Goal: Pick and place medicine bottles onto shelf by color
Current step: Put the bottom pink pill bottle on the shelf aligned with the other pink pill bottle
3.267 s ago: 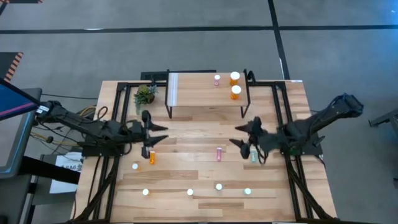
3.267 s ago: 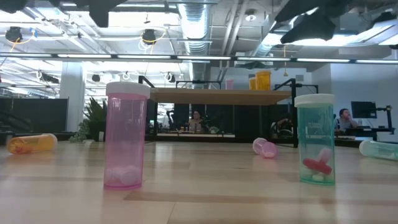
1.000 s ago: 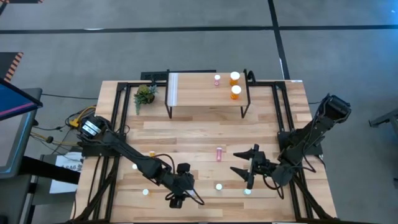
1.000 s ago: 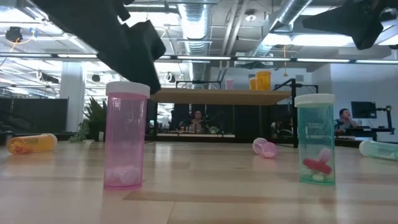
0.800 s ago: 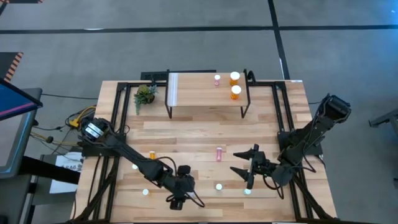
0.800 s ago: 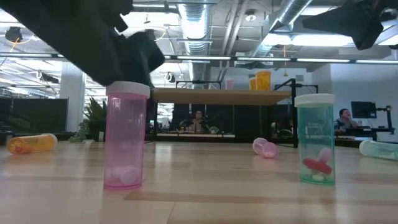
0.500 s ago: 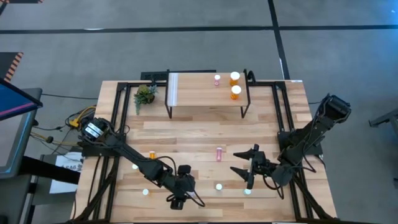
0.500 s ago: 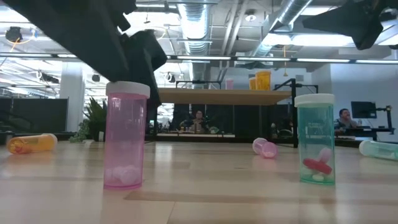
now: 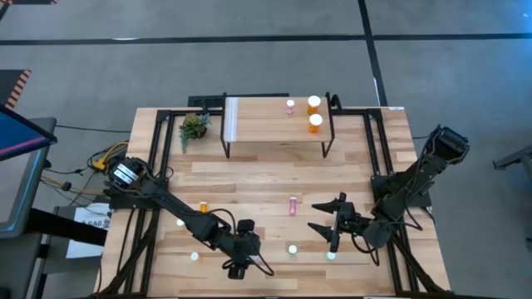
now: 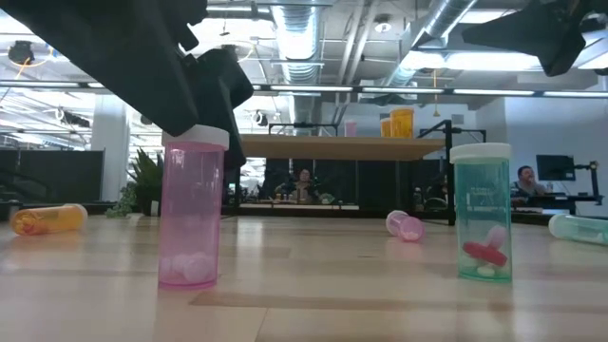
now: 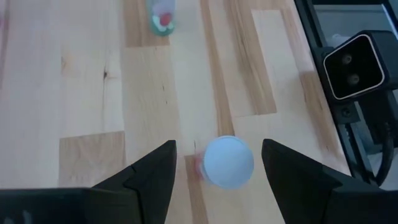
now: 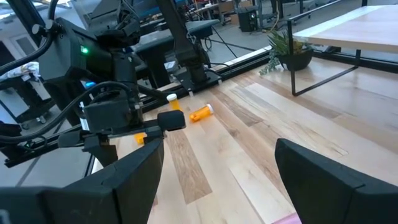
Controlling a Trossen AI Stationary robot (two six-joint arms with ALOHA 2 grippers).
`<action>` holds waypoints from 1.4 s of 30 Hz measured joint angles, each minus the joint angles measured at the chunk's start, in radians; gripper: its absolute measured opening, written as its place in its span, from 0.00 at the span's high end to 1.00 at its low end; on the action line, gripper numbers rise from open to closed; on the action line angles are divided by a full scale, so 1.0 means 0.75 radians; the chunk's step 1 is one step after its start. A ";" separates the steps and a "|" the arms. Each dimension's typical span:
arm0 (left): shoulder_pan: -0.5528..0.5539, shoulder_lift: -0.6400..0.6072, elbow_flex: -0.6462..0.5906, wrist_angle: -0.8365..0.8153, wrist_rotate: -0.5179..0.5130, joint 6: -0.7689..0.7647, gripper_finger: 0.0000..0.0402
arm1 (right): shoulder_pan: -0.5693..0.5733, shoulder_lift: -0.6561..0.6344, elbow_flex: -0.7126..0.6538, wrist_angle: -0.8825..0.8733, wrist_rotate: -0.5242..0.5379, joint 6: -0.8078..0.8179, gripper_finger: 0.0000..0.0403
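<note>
The fingers of my left gripper stand beside the cap in the left wrist view. My left gripper should close on the white cap now.
A pink medicine bottle with a white cap stands upright on the table near its front edge. My left gripper is open, its fingers on either side of the cap with gaps showing; in the high view it hides the bottle. My right gripper hovers open over the front right, touching nothing. A teal bottle stands upright nearby. The shelf at the far side carries a pink bottle and two orange ones.
Other bottles are scattered about: a pink one and an orange one lie on their sides, and white-capped ones stand near the front. A small plant sits left of the shelf. A camera box stands at the front edge.
</note>
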 joint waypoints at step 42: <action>0.190 -0.016 0.346 -0.502 -0.002 0.185 0.74 | 0.010 0.000 0.000 -0.073 0.001 0.002 0.19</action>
